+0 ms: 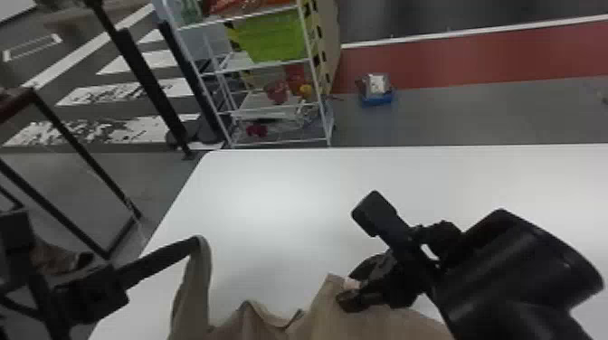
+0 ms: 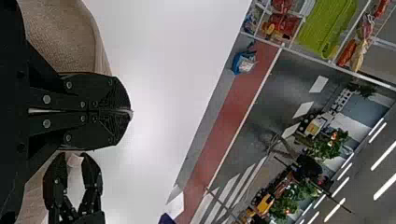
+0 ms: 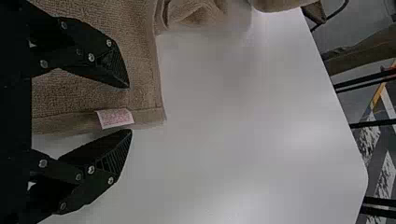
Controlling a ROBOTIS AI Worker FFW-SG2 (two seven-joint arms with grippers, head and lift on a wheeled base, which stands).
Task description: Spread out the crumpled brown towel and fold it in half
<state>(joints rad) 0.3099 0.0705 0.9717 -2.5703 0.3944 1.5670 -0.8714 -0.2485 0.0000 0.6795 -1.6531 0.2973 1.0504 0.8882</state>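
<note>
The towel has its tagged hem near the towel's corner (image 3: 116, 118) free beside bunched rumpled folds; my right gripper should grab it there next.
In the head view my left gripper (image 1: 195, 242) is at the lower left, shut on a raised edge of the brown towel (image 1: 197, 285), which hangs down from it. Its fingers are closed together in the left wrist view, where the gripper (image 2: 128, 112) has towel (image 2: 60, 37) beside it. My right gripper (image 1: 352, 285) is open at the towel's far edge, lower centre. In the right wrist view, the right gripper's (image 3: 130, 108) fingers stand apart on either side of the hem with a pale tag (image 3: 114, 118), near a corner. Rumpled folds lie between the two grippers.
The white table (image 1: 280, 203) spreads out beyond the towel, with its left edge slanting beside my left arm. Past the far edge stand a wire shelf (image 1: 276, 108) with a green bin (image 1: 271, 38) and a small blue container (image 1: 377, 97) on the floor.
</note>
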